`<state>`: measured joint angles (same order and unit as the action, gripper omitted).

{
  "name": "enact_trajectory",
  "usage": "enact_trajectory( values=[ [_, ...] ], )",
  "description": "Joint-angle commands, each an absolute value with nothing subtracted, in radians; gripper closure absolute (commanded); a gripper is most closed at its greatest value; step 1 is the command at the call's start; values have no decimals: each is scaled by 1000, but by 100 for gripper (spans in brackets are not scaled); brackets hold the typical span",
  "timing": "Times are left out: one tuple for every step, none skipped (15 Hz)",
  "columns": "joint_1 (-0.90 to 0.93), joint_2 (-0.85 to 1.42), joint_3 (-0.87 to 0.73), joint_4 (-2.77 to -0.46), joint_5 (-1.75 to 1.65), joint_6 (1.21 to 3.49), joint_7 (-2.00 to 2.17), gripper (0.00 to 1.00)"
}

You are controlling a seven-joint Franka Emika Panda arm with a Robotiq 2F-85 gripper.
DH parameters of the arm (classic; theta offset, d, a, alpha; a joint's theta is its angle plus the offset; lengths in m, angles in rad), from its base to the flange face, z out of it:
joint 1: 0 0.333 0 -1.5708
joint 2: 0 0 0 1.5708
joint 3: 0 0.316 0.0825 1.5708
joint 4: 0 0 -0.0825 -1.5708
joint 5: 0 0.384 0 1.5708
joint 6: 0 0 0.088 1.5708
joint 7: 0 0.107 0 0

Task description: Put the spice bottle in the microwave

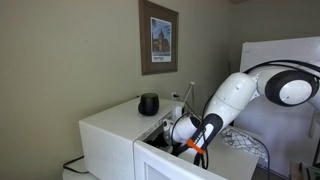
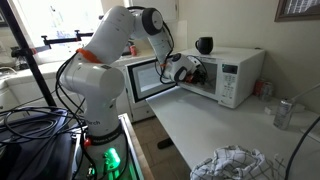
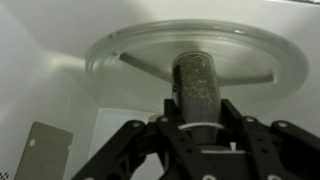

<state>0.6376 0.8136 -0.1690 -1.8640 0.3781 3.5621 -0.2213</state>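
The bottle's far end is against the glass turntable, well inside the turntable's rim, and would stay, so my gripper should open its fingers.
The wrist view is upside down and looks into the white microwave's hollow. The spice bottle (image 3: 196, 85), short and dull grey with speckled contents, stands with its far end against the glass turntable (image 3: 130, 50). My gripper (image 3: 197, 125) has its black fingers closed around the bottle's near end. In both exterior views the gripper (image 1: 190, 135) (image 2: 190, 70) reaches inside the microwave (image 1: 110, 130) (image 2: 240, 75), whose door (image 2: 145, 78) stands open. The bottle is hidden in both exterior views.
A round black mug (image 1: 148, 104) (image 2: 204, 45) sits on top of the microwave. On the counter are a metal can (image 2: 285, 113) and a crumpled patterned cloth (image 2: 235, 162). A grey panel (image 3: 40, 150) is on the microwave's inner wall.
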Motion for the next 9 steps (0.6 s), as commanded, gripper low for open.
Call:
enact_trajectory(
  values=[
    [635, 828, -174, -1820, 371, 3514, -228, 67],
    [634, 827, -174, -1813, 370, 3502, -228, 27],
    [638, 828, -180, -1805, 374, 3494, -230, 25],
    [634, 826, -176, -1803, 370, 3494, -229, 19],
    [639, 824, -182, -1803, 374, 3491, -231, 11],
    [639, 821, -182, -1806, 374, 3489, -231, 4],
    [644, 816, -189, -1810, 378, 3481, -235, 0],
    [648, 809, -194, -1819, 382, 3473, -237, 0],
    [654, 797, -200, -1832, 386, 3456, -241, 0]
  ],
)
